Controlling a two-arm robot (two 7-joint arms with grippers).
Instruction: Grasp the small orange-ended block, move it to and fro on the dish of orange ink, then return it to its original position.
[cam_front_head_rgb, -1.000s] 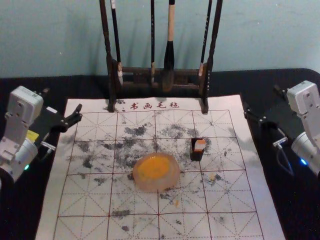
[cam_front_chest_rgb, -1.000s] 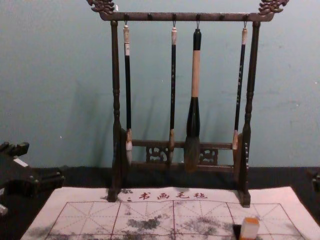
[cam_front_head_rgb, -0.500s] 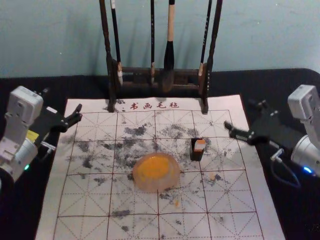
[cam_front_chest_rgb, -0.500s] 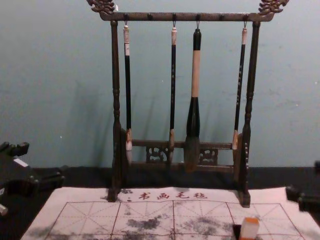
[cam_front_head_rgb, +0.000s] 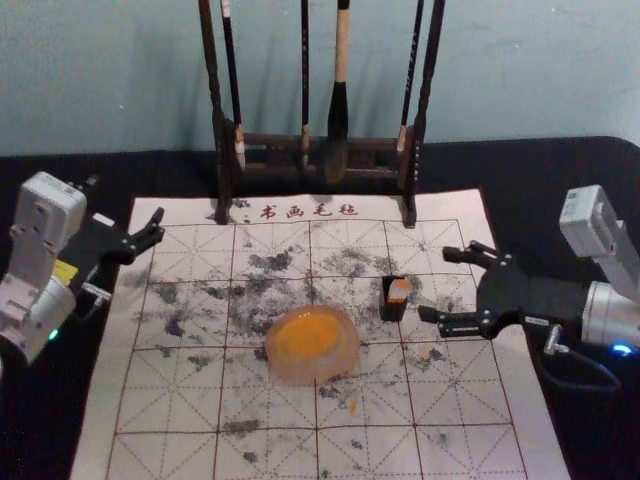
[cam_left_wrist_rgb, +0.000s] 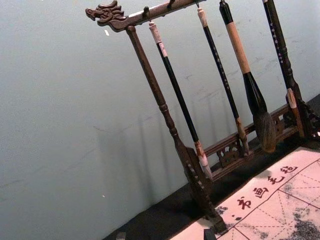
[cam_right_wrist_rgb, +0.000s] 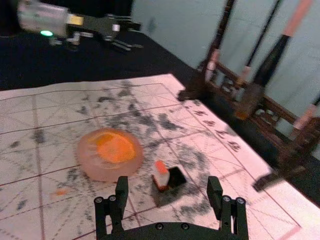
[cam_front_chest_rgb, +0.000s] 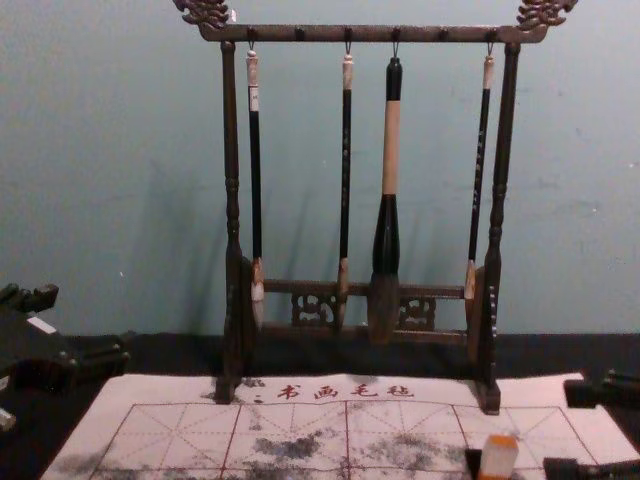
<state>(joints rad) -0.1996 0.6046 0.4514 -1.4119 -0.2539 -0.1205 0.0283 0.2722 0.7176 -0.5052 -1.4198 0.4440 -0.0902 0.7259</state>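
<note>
I should next grip the small orange-ended block by its upper orange end with my right gripper, because the black holder surrounds the block's lower part.
The small orange-ended block rests against a black holder on the gridded mat, to the right of the round dish of orange ink. Just right of the block, my right gripper is open, its fingers pointing toward it. In the right wrist view the block lies beyond and between the tips of the open gripper, not touching them. The block's orange end points up in the chest view. My left gripper is parked open at the mat's left edge.
A dark wooden rack with several hanging brushes stands at the back of the mat. Black cloth covers the table around the mat.
My right gripper has swung in from the right edge toward the block and turned to point left. My left gripper, the block and the dish have stayed where they were.
</note>
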